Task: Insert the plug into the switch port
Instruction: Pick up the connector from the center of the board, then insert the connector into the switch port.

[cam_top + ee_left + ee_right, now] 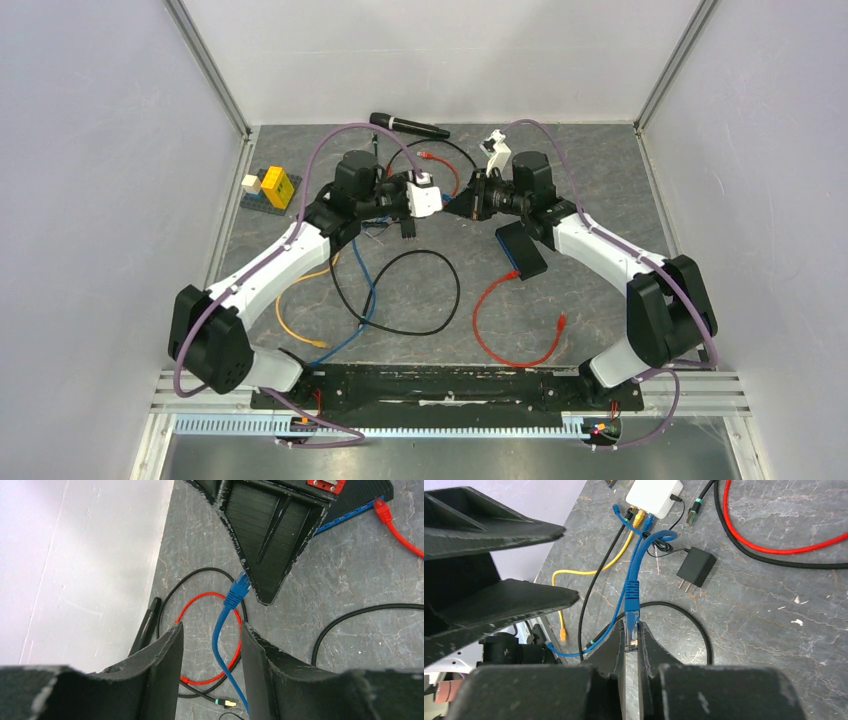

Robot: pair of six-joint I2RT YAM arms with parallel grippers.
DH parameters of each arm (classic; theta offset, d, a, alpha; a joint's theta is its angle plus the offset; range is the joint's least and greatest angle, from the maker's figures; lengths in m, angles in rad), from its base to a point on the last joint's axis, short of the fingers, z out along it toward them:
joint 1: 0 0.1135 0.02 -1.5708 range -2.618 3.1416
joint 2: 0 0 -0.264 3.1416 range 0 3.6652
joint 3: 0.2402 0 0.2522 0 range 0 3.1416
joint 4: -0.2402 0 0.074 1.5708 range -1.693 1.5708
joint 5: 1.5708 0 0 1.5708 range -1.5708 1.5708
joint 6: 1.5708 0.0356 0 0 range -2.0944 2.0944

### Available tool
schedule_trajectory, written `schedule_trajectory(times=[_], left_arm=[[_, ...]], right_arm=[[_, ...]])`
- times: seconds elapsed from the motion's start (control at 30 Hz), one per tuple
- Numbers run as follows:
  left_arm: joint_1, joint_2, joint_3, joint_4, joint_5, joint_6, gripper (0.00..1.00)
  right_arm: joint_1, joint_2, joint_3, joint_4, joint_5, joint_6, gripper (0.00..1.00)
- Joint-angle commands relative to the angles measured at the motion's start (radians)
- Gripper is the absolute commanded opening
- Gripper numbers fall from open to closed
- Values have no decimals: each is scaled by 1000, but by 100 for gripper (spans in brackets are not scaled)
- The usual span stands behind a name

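Observation:
The blue cable's plug needs its clear tip free for the switch port, so next my left gripper should grab it by its ribbed boot behind that tip.
My right gripper is shut on the clear plug of a blue cable, held above the table. That cable's far end lies loose beside the pale white box on the table, where a yellow plug and a blue plug sit in the port edge. My left gripper is open, and the blue cable hangs between its fingers without touching them. The clear plug shows just beyond, at the tip of the right gripper's fingers. From above, both grippers face each other mid-table.
A black box with a blue edge lies under the right arm with a red cable in it. A black power adapter, black cable loop, yellow cable, microphone and yellow block lie around.

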Motion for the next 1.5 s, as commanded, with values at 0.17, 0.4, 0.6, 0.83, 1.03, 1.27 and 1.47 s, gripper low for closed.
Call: schedule_trajectory(times=[0.17,0.4,0.6,0.83,1.03,1.27,1.47], left_arm=[[-27,99,55,-23,29,183,50],[-43,162,99,-46,41,222,49],[-52,190,132,-92,55,258,39],[-52,187,118,-105,64,241,2],[-52,180,70,-18,40,105,2],[-55,223,101,-34,12,-169,2],[-105,330,177,-133,-88,-372,2]], right_arm=[[3,7,-26,72,-43,68,0],[3,7,-35,76,-57,66,0],[3,9,-39,78,-65,62,0],[0,-5,-37,77,-49,47,8],[-54,-126,-96,39,100,-53,47],[-195,-285,-211,-38,243,-212,69],[-309,-261,-257,-116,270,-348,74]])
